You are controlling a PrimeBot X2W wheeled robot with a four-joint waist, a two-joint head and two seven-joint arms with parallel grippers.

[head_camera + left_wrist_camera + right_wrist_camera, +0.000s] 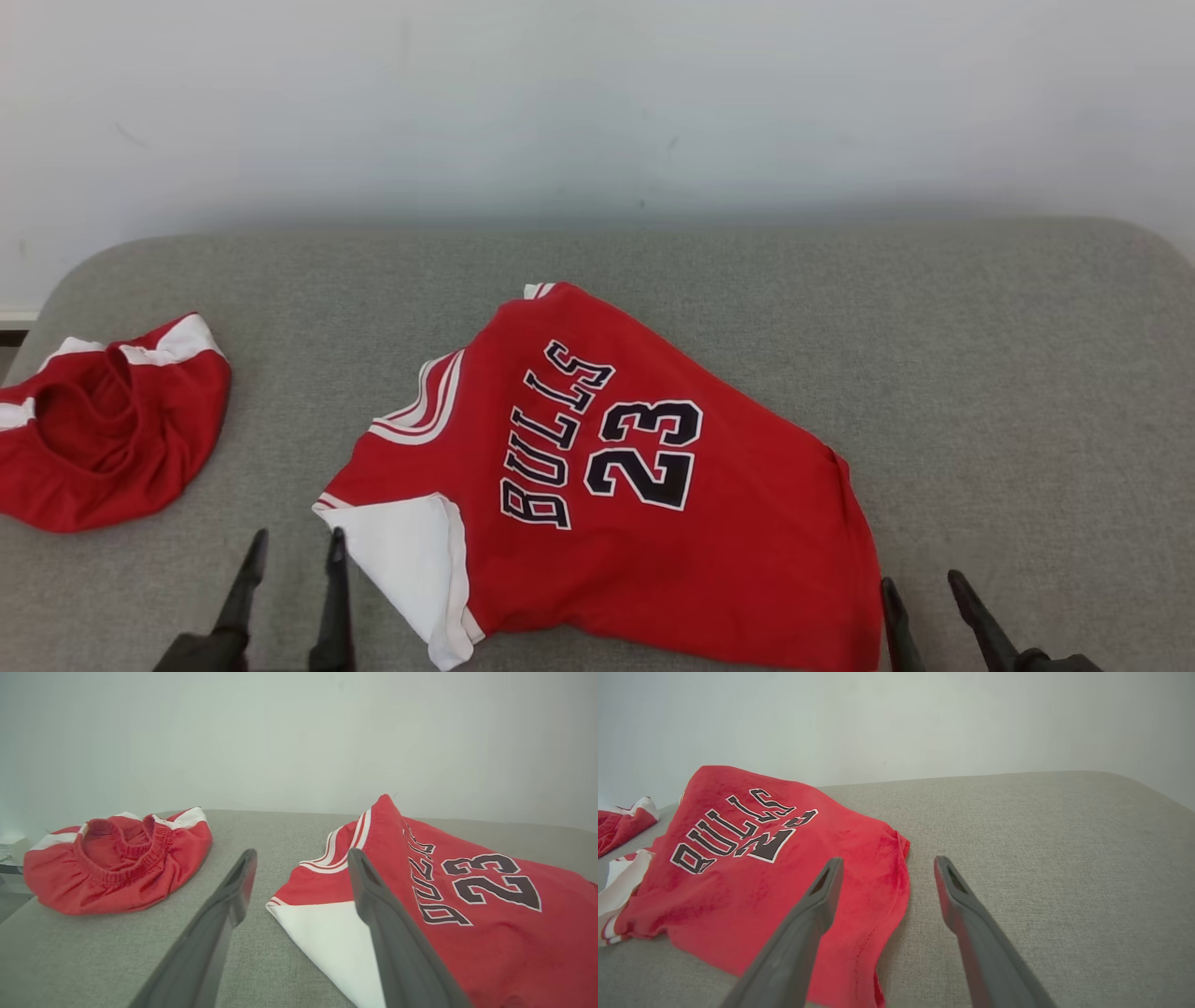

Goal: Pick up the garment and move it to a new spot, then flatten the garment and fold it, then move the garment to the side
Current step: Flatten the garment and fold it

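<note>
The left gripper needs to grab the white shoulder flap (pixel 412 560) next, because the flap is turned up while the rest of the jersey (pixel 717 549) lies slack.
The garment (pixel 738 532) is a red sleeveless jersey with "BULLS 23" in black, lying rumpled and partly folded in the middle of the grey padded surface (pixel 1008 373), a white flap turned up at its near left corner. My left gripper (pixel 297 537) stands open just left of that flap, with nothing between its fingers. In the left wrist view the left gripper (pixel 301 854) points at the jersey's (pixel 495 947) striped neckline edge. My right gripper (pixel 920 581) is open at the jersey's near right hem. In the right wrist view the right gripper (pixel 888 861) straddles that hem of the jersey (pixel 714 896).
A second red garment with white trim and an elastic waistband (pixel 112 439) lies bunched at the surface's left edge; it also appears as the red bundle (pixel 117 877). A pale wall (pixel 597 112) runs behind. Bare grey surface (pixel 1041 835) stretches to the right.
</note>
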